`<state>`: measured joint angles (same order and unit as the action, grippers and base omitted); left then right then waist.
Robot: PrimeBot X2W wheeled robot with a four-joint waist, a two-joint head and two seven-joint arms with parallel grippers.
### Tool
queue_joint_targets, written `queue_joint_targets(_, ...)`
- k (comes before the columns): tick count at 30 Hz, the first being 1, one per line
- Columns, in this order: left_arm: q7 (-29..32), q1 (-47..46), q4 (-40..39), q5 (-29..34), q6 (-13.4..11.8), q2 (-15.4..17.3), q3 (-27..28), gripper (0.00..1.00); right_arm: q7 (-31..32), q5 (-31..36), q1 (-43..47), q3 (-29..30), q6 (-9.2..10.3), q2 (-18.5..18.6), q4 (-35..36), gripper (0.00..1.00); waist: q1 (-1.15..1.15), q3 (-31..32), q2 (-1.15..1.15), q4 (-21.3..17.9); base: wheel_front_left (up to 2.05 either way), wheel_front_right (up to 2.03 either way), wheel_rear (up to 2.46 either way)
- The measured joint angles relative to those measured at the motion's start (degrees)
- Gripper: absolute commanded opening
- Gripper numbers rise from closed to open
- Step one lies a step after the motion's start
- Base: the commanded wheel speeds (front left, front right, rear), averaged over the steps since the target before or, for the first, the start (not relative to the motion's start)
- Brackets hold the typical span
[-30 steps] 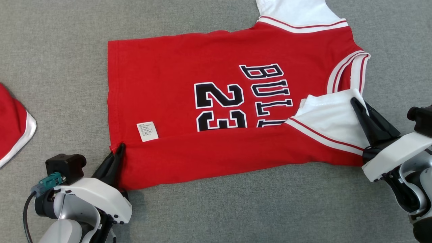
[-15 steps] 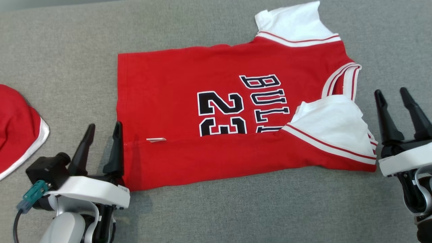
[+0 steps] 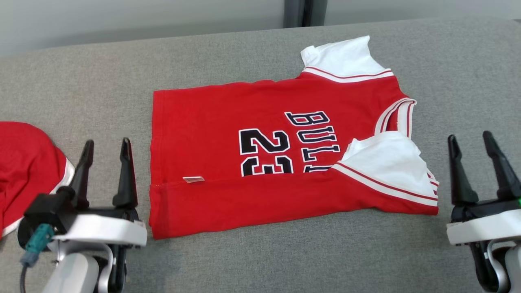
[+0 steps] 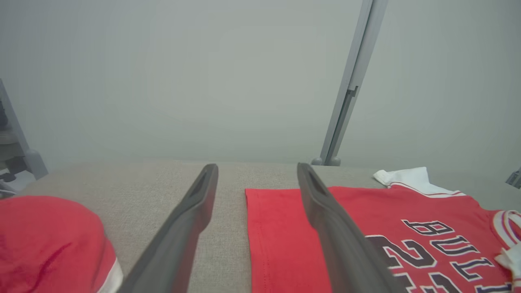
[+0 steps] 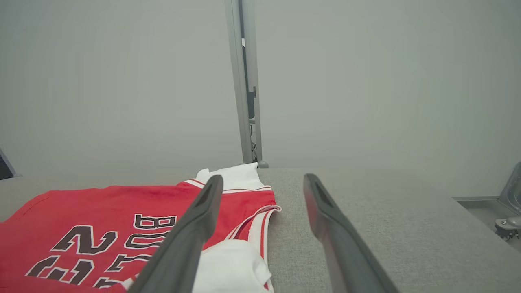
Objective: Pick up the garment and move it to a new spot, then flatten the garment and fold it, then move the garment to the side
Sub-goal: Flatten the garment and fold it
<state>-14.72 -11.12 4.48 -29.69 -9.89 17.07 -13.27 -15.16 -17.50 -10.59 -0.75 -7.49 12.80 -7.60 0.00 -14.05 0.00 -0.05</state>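
Observation:
The jersey should be grabbed next by its open hem corner [image 3: 157, 95] with my left gripper. Its still flat long edge will then be folded over toward the lettering [image 3: 265, 141].
The garment [image 3: 228, 122] is a red jersey with white sleeves and black "23" lettering. It lies flat on the grey surface, its near long edge folded over toward the middle. It also shows in the left wrist view [image 4: 285, 228] and the right wrist view [image 5: 93, 211]. My left gripper [image 3: 106, 145] stands open just left of the jersey's hem, apart from the cloth. My right gripper [image 3: 470, 138] is open too, off the sleeve end on the right. Nothing sits between either pair of fingers.
A second red cloth with white trim [image 3: 28, 162] lies at the far left, close to my left arm. The grey padded surface [image 3: 285, 252] stretches in front of and to the right of the jersey. A wall and a grey post [image 3: 299, 12] stand behind.
Both grippers opened, let go of the jersey's folded edge and drew back toward me. The label now shows only as a thin strip at the fold. The head camera tilted up, shifting the whole picture.

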Motion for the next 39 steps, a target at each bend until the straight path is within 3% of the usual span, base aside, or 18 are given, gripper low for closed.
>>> queue_joint_targets(13,-0.1,2.5,1.1,2.5,0.2,-1.0,-0.4,1.0,0.8,0.2,0.6,0.0,-0.01,-1.0,-1.3,1.0,0.0,0.6,0.0,0.4,0.0,0.0,0.0)
queue_joint_targets(18,0.2,4.5,3.4,1.5,0.4,-3.1,-2.2,1.0,2.1,-0.4,1.2,0.2,-0.01,-1.0,-5.2,1.0,0.0,-0.7,0.0,1.3,0.0,0.0,0.0)
queue_joint_targets(32,3.8,3.6,17.8,-5.7,6.1,-8.4,-5.1,1.0,6.4,-4.2,0.2,-3.4,-0.01,-1.5,-17.6,1.0,0.0,-4.1,0.0,1.8,0.0,0.0,0.0)
queue_joint_targets(33,4.6,3.2,18.3,-5.8,6.6,-8.4,-5.1,1.0,6.7,-4.6,-0.1,-3.7,0.0,-1.5,-17.8,0.72,0.0,-4.1,0.0,1.8,0.0,0.0,0.0)
queue_joint_targets(34,5.2,2.8,18.7,-6.7,7.5,-8.4,-5.0,0.67,7.2,-5.3,-0.4,-4.1,0.0,-1.4,-18.0,0.42,0.0,-4.1,0.0,1.8,0.0,0.0,0.0)
queue_joint_targets(35,5.6,2.5,19.0,-7.4,8.1,-8.3,-5.0,0.0,7.7,-5.9,-0.6,-4.4,0.0,-1.2,-18.2,0.28,0.0,-4.1,0.0,1.8,0.0,0.0,0.0)
queue_joint_targets(36,6.1,2.3,19.3,-7.6,8.1,-8.2,-5.0,0.0,7.9,-6.4,-0.7,-4.7,0.0,-1.0,-18.3,0.0,0.0,-4.1,0.0,1.8,0.0,0.0,0.0)
queue_joint_targets(39,7.4,1.9,19.3,-8.1,8.9,-7.6,-5.3,0.0,8.2,-7.9,-0.7,-5.5,-0.03,-0.7,-17.8,0.0,0.0,-4.0,0.0,1.9,0.0,0.0,0.0)
